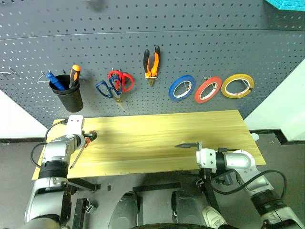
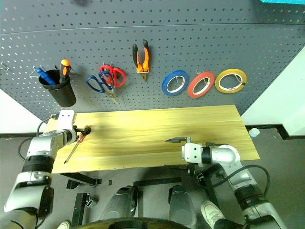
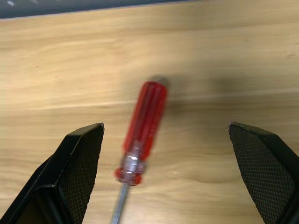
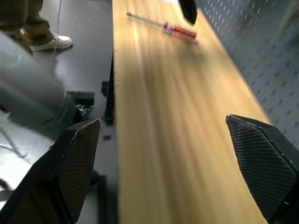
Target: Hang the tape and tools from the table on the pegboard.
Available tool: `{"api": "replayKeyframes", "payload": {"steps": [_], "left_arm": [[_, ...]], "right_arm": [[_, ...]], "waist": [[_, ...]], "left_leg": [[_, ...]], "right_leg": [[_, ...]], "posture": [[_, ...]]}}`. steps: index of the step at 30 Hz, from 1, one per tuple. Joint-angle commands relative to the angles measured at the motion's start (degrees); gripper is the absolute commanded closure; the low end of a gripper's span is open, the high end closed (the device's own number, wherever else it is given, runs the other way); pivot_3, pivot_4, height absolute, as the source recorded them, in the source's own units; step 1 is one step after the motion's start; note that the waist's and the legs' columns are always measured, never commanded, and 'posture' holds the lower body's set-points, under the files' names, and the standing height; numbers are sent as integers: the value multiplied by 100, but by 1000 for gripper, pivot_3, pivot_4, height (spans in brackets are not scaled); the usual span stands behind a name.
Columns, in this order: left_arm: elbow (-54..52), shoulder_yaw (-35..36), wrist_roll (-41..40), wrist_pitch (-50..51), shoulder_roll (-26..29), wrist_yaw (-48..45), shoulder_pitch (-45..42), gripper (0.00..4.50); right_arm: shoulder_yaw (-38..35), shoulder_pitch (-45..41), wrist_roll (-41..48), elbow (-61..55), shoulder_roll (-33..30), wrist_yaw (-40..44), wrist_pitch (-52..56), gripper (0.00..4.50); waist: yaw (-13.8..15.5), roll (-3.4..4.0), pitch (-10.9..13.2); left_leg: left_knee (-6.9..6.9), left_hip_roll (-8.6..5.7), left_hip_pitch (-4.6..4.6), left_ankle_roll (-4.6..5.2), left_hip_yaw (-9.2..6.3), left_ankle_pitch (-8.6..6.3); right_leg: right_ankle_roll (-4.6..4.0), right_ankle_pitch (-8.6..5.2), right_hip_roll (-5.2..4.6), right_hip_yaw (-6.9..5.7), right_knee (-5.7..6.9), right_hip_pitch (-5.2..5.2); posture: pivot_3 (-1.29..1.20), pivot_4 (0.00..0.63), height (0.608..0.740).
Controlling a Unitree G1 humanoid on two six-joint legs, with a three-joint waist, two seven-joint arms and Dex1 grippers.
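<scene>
My left gripper should go lower before it closes on the red handle (image 1: 87,141) (image 3: 147,119): my fingers are above the handle, so they would miss if I closed now.
A slim red-handled screwdriver (image 1: 81,150) lies flat on the table (image 1: 157,138) near its left end. My left gripper (image 1: 90,135) hovers just over the handle (image 3: 145,119), open, one finger on each side and neither touching it. My right gripper (image 1: 187,145) is open and empty over the table's front right part, pointing left along the tabletop. On the pegboard (image 1: 143,33) hang the red tape (image 1: 208,89), the dark blue-handled scissors (image 1: 103,88) and the orange-and-black pliers (image 1: 151,63).
On the board a blue roll (image 1: 182,87) and a yellow roll (image 1: 237,86) flank the red one. Red-handled scissors (image 1: 125,80) overlap the blue pair. A black cup (image 1: 69,97) holds an orange-and-black screwdriver. A person's shoe (image 4: 49,43) is on the floor beside the table.
</scene>
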Motion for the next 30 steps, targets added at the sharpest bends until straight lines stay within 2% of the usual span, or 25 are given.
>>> {"api": "replayKeyframes", "payload": {"steps": [1,10,20,23,30], "left_arm": [[893,-257,318,-305,208,-203,-372,90],[2943,-751,874,-1469,281,-640,-971,90],[3571,-771,1099,-2083,256,-835,-1235,90],[3604,-737,1107,-2167,227,-908,-1262,836],[3636,-661,1056,-2250,217,-924,-1219,3221]], "right_arm": [[-158,63,158,-199,-38,-108,-19,0],[-308,307,180,-299,-76,-358,-30,0],[-456,663,220,-527,-212,-483,4,0],[-492,742,224,-596,-244,-523,20,0],[-528,824,200,-713,-289,-630,74,0]], "waist": [[-11,-3,4],[3,-20,16],[-55,-32,45],[-123,-39,62],[-185,-52,85]], "left_leg": [[-1,0,0,0,0,0],[-4,1,-5,-1,0,-1],[-4,3,-7,-2,1,-1],[-5,3,-7,-2,1,-1],[-6,6,-7,-2,2,-1]], "right_leg": [[1,0,0,0,0,-1],[5,-1,0,-1,-4,-6],[-2,-5,0,0,-7,-6],[-3,-6,-1,0,-7,-5],[7,-1,-1,-1,-7,-7]], "posture": [[-66,151,740],[-106,166,740],[-146,177,740],[-155,178,740],[-157,172,740]]}}
